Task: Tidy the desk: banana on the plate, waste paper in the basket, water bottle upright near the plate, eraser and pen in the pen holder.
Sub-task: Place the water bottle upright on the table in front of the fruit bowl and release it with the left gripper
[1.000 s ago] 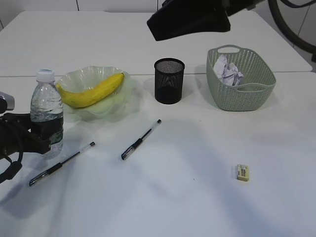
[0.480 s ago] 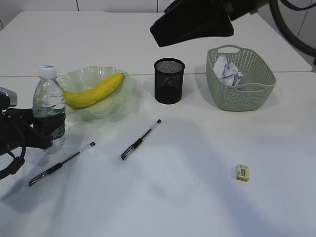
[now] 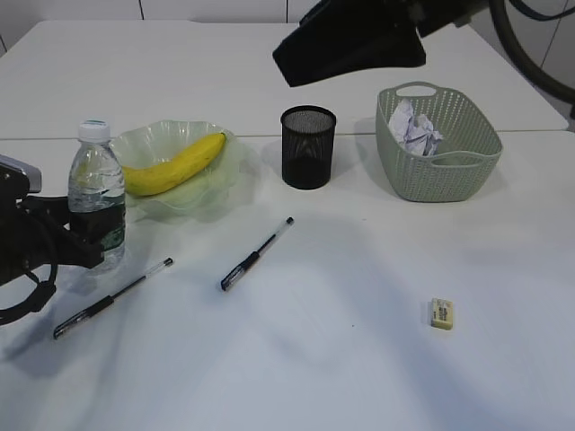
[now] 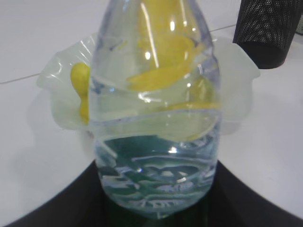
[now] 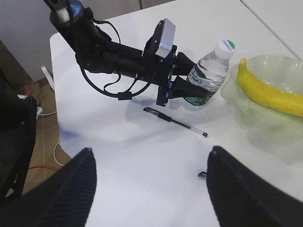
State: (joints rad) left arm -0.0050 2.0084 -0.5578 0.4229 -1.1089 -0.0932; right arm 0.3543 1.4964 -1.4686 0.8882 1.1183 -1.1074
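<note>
I need to straighten the bottle with my left gripper before letting go. The bottle (image 3: 108, 268) is still tilted near the plate.
The water bottle (image 3: 97, 193) is slightly tilted just left of the plate (image 3: 212, 184), with my left gripper (image 3: 93, 237) shut on its lower body. In the left wrist view the bottle (image 4: 156, 118) fills the frame between the dark jaws. The banana (image 3: 175, 164) lies on the plate. Waste paper (image 3: 415, 127) sits in the green basket (image 3: 437, 175). The black mesh pen holder (image 3: 308, 146) stands between plate and basket. Two pens (image 3: 112, 297) (image 3: 258, 253) and the eraser (image 3: 441, 313) lie on the table. My right gripper (image 5: 149, 175) hovers high, open and holding nothing.
The right arm's dark body (image 3: 350, 40) hangs over the back of the table above the pen holder. In the right wrist view the left arm (image 5: 123, 59) reaches in from the table's left edge, with a cable looped beneath it. A seam (image 3: 36, 137) runs across the tabletop behind the plate.
My left gripper has carried the bottle to the right, closer to the plate. The right arm shifted slightly at first, then held still.
</note>
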